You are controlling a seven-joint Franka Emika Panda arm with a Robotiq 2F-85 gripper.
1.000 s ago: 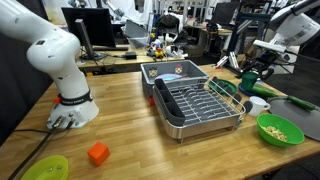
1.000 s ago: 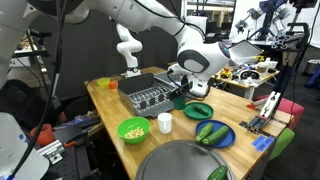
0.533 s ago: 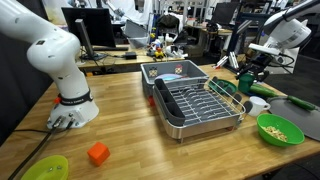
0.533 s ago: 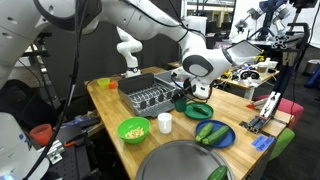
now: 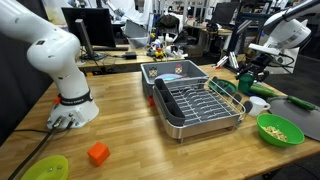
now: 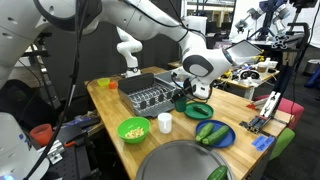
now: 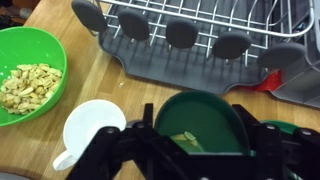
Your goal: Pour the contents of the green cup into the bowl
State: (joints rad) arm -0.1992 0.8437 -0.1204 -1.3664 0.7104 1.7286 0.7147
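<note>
The green cup hangs above the table and would drop beside the dish rack if I opened now, so my gripper should keep holding it, lower it about 7 cm and move it about 3 cm back toward my base first, then let go.
My gripper (image 7: 200,135) is shut on the green cup (image 7: 205,122), a dark green cylinder with a few yellowish bits inside, held upright above the wooden table. In both exterior views the cup (image 5: 250,76) (image 6: 181,99) hangs in the gripper beside the dish rack. The bowl (image 7: 28,70), lime-green with tan bits inside, sits at the left of the wrist view, apart from the cup. It also shows in both exterior views (image 5: 279,130) (image 6: 133,130).
A small white cup (image 7: 90,128) (image 5: 258,104) stands between the held cup and the bowl. A grey dish rack (image 7: 190,45) (image 5: 195,105) is close by. A flatter lime-green dish (image 5: 45,168) and an orange block (image 5: 97,153) lie near the robot base. A blue plate with green vegetables (image 6: 212,133) lies near the table edge.
In the first half second the gripper with the cup shifted slightly; since then nothing has visibly moved.
</note>
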